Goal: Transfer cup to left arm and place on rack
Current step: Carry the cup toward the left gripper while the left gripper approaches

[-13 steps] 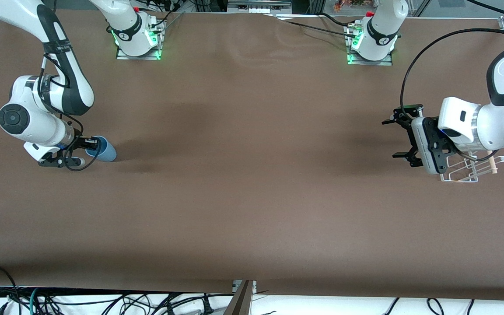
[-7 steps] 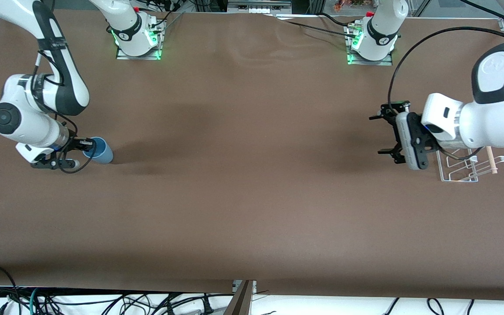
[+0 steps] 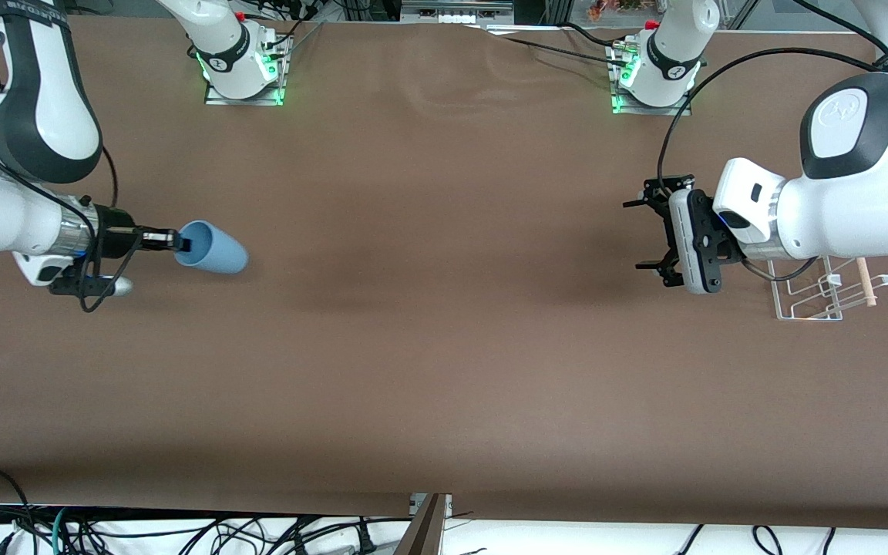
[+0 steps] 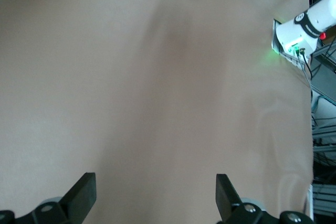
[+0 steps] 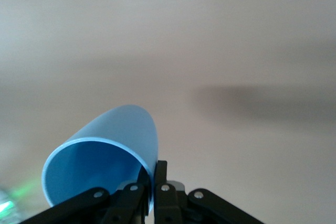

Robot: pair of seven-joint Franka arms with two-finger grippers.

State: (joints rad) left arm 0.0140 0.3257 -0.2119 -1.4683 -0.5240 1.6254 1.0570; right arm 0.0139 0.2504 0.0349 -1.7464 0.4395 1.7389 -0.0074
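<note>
My left gripper needs to grab the light-blue cup's closed base end [image 3: 235,259], so the cup's rim stays free to go onto the rack [image 3: 825,297].
The light-blue cup [image 3: 213,248] hangs on its side in the air over the right arm's end of the brown table. My right gripper [image 3: 182,243] is shut on its rim, one finger inside and one outside, as the right wrist view [image 5: 152,182] shows on the cup [image 5: 105,156]. My left gripper [image 3: 648,233] is open and empty over the table beside the white wire rack [image 3: 825,297], its fingers pointing toward the right arm's end. The left wrist view shows the open gripper [image 4: 156,198] over bare table.
The two arm bases [image 3: 242,65] [image 3: 656,73] stand along the table's edge farthest from the front camera. A thick black cable [image 3: 691,100] arcs above the left gripper. Loose cables lie on the floor past the table's near edge.
My right gripper has lifted the cup off the table and carried it a little toward the table's middle. My left gripper has moved away from the rack toward the middle.
</note>
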